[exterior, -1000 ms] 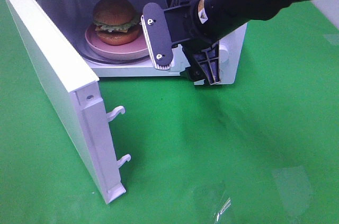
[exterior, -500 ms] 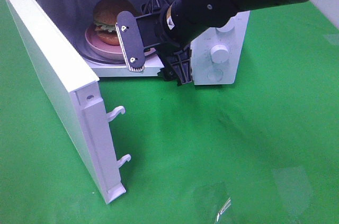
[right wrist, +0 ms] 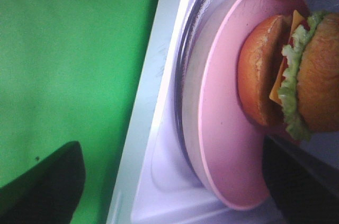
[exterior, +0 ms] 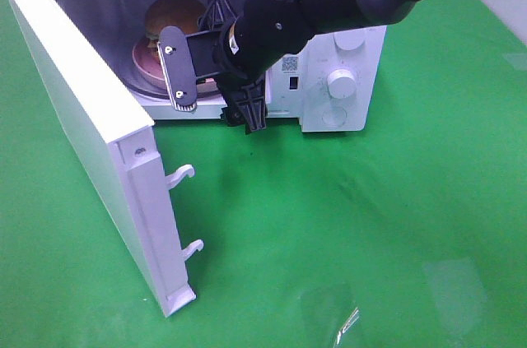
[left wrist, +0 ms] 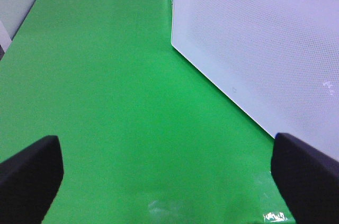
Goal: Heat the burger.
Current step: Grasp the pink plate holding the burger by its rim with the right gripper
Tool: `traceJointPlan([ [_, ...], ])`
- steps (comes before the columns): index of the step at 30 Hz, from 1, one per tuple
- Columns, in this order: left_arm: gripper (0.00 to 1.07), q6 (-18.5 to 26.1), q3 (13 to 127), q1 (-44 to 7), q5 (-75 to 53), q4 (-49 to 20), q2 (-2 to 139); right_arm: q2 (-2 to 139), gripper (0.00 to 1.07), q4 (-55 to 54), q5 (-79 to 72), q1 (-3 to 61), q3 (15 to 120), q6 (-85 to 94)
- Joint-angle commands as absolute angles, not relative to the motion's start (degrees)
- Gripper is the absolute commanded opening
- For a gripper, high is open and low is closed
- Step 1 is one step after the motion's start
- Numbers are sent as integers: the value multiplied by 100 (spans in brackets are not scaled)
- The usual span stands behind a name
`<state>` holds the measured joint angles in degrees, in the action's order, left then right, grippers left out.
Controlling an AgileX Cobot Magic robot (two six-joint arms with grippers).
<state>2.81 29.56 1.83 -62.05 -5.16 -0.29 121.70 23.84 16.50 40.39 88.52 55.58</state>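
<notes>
My right gripper is due to grab the pink plate by its rim (exterior: 151, 74) next, and that way it can carry the burger out of the microwave (exterior: 346, 44).
The burger (exterior: 173, 12) sits on a round pink plate (exterior: 144, 64) inside the open white microwave (exterior: 346, 44). My right gripper (exterior: 216, 95) is open and empty just in front of the oven opening, and it hides the burger's right side. In the right wrist view the burger (right wrist: 296, 75) and the plate (right wrist: 228, 118) lie close ahead on the glass turntable (right wrist: 188, 102), beyond the open gripper (right wrist: 169, 187). My left gripper (left wrist: 169, 181) is open and empty over the green mat, beside the oven door (left wrist: 265, 49).
The microwave door (exterior: 82, 118) stands swung wide open to the left, with two latch hooks (exterior: 181, 175) sticking out of its edge. The control knob (exterior: 340, 82) is on the oven's right panel. A green mat (exterior: 370, 241) covers the table.
My right gripper has moved left across the front of the microwave, from the control panel to the opening, and now covers more of the burger and plate. The door and burger have not moved.
</notes>
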Motion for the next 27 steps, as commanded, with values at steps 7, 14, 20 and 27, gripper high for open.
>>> traceJointPlan([
  [7, 100, 246, 2956, 201, -6142, -527, -57, 12794, 85, 2189, 1707, 3999, 9620, 5586],
  [14, 100, 246, 2956, 201, -6142, -527, -57, 13098, 83, 2103, 1725, 3919, 9958, 5581],
  [20, 100, 246, 2956, 201, -6142, -527, -57, 13287, 82, 2034, 1702, 3810, 10113, 5581],
  [27, 100, 246, 2956, 201, -6142, -527, -57, 13487, 81, 1942, 1495, 3799, 10130, 5586],
])
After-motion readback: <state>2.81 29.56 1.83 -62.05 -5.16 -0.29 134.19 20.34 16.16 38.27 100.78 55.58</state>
